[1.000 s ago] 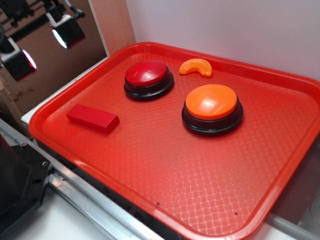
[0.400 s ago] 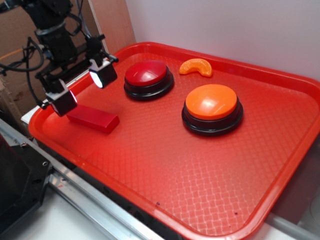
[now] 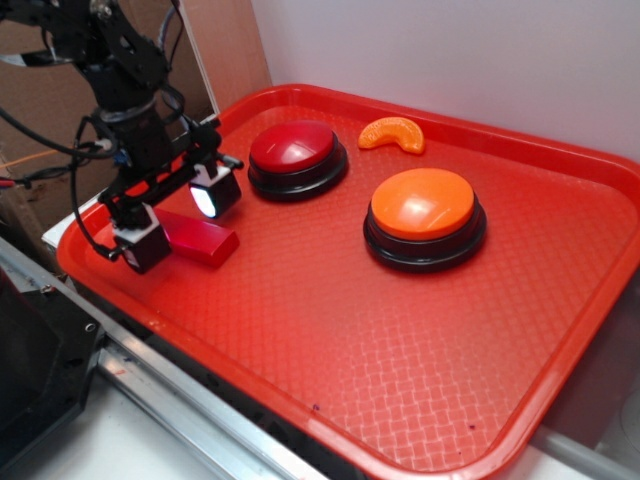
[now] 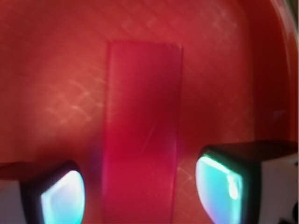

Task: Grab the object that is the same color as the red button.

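Note:
My gripper's fingers reach down beside the long sides of the red block near the tray. My gripper should close now, as it would catch the block.
A small flat red block lies on the red tray near its left edge. In the wrist view the block runs lengthwise between my two fingers. My gripper is open and low over the block's left end, one finger on each long side, with gaps to the block on both sides. The red button, a dark red dome on a black base, stands just behind and to the right of the gripper.
An orange-topped button stands at the tray's middle right. An orange slice-shaped piece lies at the tray's back. The tray's raised rim is close to my right finger. A metal rail runs in front of the tray.
The gripper came into view from the upper left and dropped down toward the tray. It now straddles the red block's left end. The block and buttons have not moved.

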Controlling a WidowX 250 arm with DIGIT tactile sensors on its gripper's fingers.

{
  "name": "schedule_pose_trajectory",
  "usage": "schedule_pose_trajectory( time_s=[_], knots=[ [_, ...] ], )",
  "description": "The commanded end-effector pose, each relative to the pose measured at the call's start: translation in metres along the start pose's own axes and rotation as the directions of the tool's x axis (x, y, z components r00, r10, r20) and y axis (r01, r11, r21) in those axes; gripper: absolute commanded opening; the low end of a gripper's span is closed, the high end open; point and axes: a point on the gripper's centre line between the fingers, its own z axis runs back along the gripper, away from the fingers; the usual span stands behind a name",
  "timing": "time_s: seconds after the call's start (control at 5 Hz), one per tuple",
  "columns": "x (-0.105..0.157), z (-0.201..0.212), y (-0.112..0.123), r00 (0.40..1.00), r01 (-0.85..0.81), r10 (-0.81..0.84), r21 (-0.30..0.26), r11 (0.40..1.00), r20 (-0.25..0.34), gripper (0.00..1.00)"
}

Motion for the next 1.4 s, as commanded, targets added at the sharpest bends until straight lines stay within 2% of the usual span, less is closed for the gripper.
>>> schedule_pose_trajectory(
  time_s=[0.0,0.2,0.4,0.6,0.8,1.0,1.2],
  knots=[
    [-0.002,-0.003,0.006,1.0,-0.023,0.023,-0.025,0.999,0.008,0.95],
    [-0.003,0.002,0.008,1.0,-0.013,0.014,-0.037,0.999,0.008,0.0],
    [-0.006,0.01,0.009,0.999,0.021,-0.019,-0.062,0.998,0.03,0.0],
    [-0.013,0.027,0.006,0.984,0.171,-0.166,-0.079,0.982,0.064,0.0],
    [-0.035,0.054,0.001,0.92,0.385,-0.374,-0.093,0.918,0.115,0.0],
    [-0.047,0.09,-0.001,0.806,0.592,-0.59,-0.047,0.805,0.048,0.0],
    [-0.059,0.116,-0.001,0.644,0.761,-0.761,-0.035,0.648,-0.084,0.0]
  ],
)
